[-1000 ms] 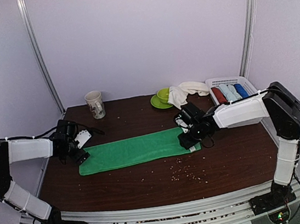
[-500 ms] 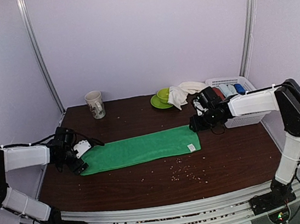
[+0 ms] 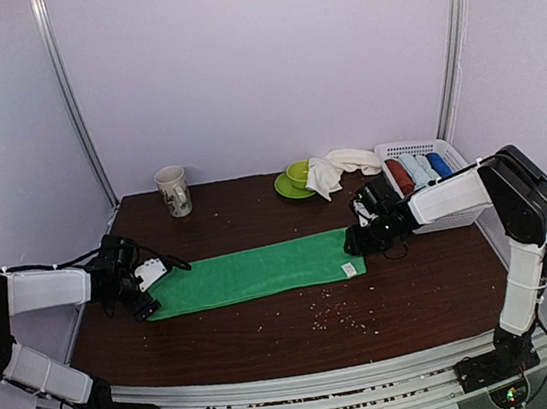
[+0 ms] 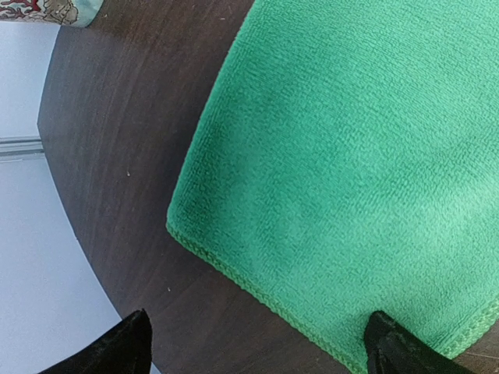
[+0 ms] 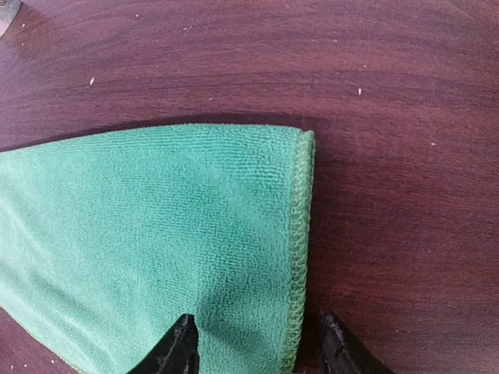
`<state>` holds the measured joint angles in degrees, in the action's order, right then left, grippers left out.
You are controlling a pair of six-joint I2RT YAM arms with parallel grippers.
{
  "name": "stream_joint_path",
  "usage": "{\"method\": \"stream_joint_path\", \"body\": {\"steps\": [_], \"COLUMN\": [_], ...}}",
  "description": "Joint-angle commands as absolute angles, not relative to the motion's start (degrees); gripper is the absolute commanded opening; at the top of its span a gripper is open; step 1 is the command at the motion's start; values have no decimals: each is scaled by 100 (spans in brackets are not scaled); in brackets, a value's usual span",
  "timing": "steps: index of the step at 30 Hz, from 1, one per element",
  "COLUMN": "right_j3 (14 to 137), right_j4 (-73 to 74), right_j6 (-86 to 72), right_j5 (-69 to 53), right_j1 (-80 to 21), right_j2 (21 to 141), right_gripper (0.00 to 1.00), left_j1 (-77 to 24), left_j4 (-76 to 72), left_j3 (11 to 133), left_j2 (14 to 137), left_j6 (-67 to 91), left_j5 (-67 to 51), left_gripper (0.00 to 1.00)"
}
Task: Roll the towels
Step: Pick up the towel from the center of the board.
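My right gripper will next take hold of the green towel (image 3: 252,272) at the hemmed edge of its short end, so it can fold that end over for rolling.
The green towel (image 3: 252,272) lies flat as a long strip across the middle of the table. My left gripper (image 3: 149,285) is open at the towel's left end. In the left wrist view (image 4: 257,354) one fingertip is over bare wood and the other over the green towel (image 4: 351,156) near its corner. My right gripper (image 3: 353,240) is open at the towel's far right corner. In the right wrist view (image 5: 257,352) its fingertips straddle the hemmed edge of the green towel (image 5: 156,226). The cream-white towel (image 3: 341,165) lies crumpled at the back.
A patterned mug (image 3: 174,190) stands at the back left. A green bowl on a plate (image 3: 295,176) sits partly under the white towel. A white basket (image 3: 454,158) at the back right holds red, pale blue and dark blue rolls. Crumbs (image 3: 333,313) dot the front.
My right gripper lifted off the towel's right end, swung back towards the basket, then came down at the far right corner. My left gripper slid slightly left to the towel's left edge.
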<state>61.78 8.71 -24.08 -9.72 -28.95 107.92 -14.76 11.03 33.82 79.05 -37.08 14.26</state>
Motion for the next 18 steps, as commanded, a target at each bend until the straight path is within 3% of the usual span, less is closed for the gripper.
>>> {"method": "stream_joint_path", "body": {"steps": [1,15,18], "right_j3": [5989,5924,5939], "right_j4": [850,503,505], "right_j6": [-2621,-3056,-3091], "right_j5": [-1114,-1486,-1507], "right_j1": [-2865,-2887,-2908], "right_j2": [10821,11214,11279], "right_gripper": [52,34,22], "left_j1": [-1441,-1440,-1441], "left_j4": [1222,1186,1195], "left_j3": [3310,3351,3367], "left_j2": [7830,7502,7402], "left_j6": [-3773,-3744,-3748], "left_j5": [1396,1207,1207], "left_gripper": [98,98,98]}}
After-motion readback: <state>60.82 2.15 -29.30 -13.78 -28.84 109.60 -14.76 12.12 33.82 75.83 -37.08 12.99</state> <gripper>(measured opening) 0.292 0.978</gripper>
